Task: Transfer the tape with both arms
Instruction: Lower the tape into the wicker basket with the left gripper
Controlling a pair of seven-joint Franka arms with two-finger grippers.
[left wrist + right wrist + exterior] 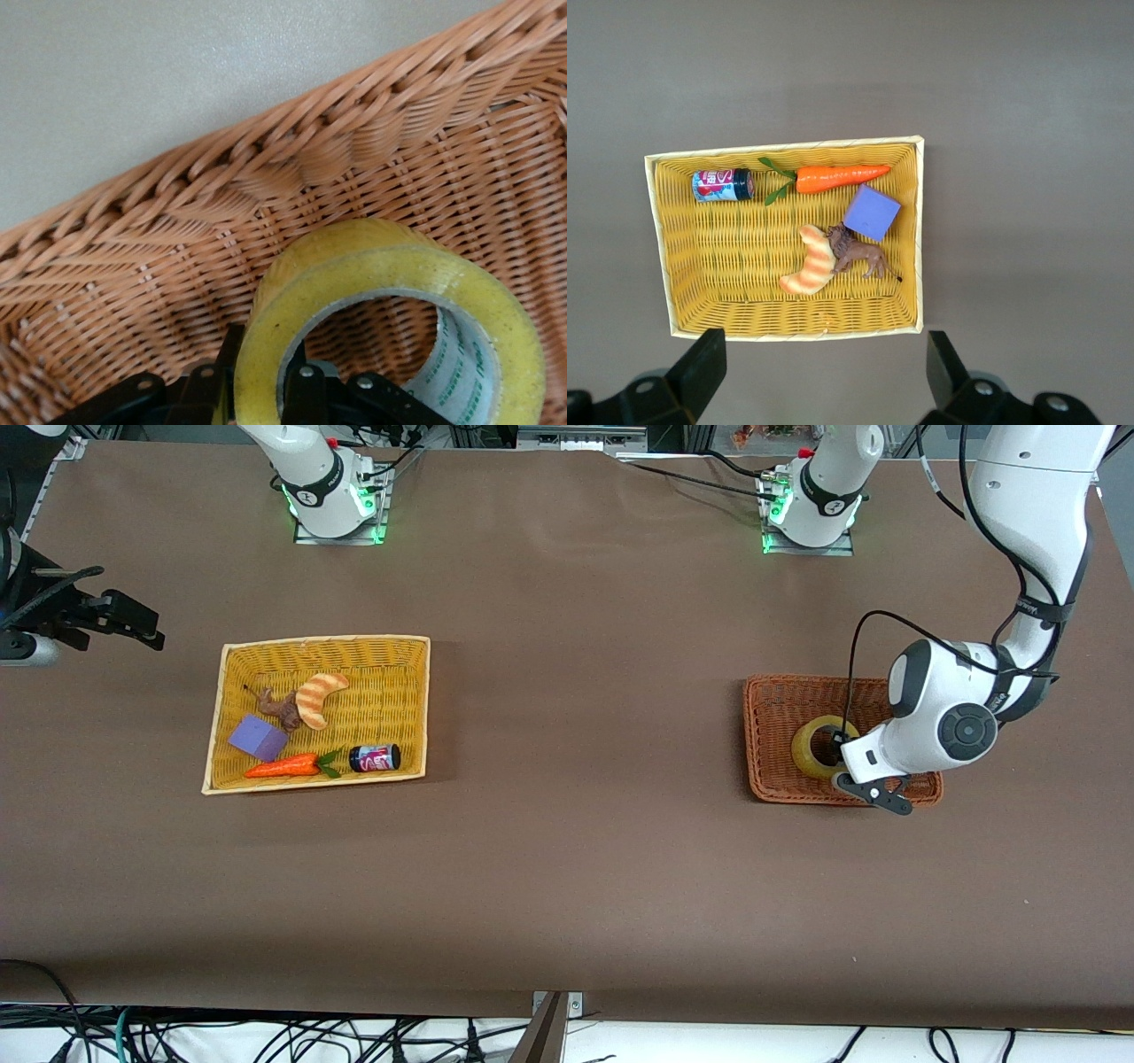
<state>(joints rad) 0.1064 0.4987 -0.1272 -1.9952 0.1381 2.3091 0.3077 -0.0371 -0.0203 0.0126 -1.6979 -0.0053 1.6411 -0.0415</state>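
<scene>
The yellow tape (808, 755) (381, 257) is on the brown basket's woven bottom and would stay there, so my left gripper needs to let go of it.
The tape (808, 749), a yellowish roll with a grey core, lies flat in the orange-brown wicker basket (771, 717) at the left arm's end of the table. My left gripper (837, 746) is down in that basket. In the left wrist view my left gripper (266, 376) is shut on the wall of the tape (354, 257), one finger in the hole and one outside, over the basket floor (177, 221). My right gripper (133, 622) waits open and empty at the right arm's end; its wrist view shows it (824, 354) wide open above the table.
A yellow wicker basket (323, 644) stands toward the right arm's end and also shows in the right wrist view (788, 333). It holds a croissant toy (321, 695), a purple block (258, 737), a carrot (283, 766), a small can (374, 757) and a brown toy animal (279, 707).
</scene>
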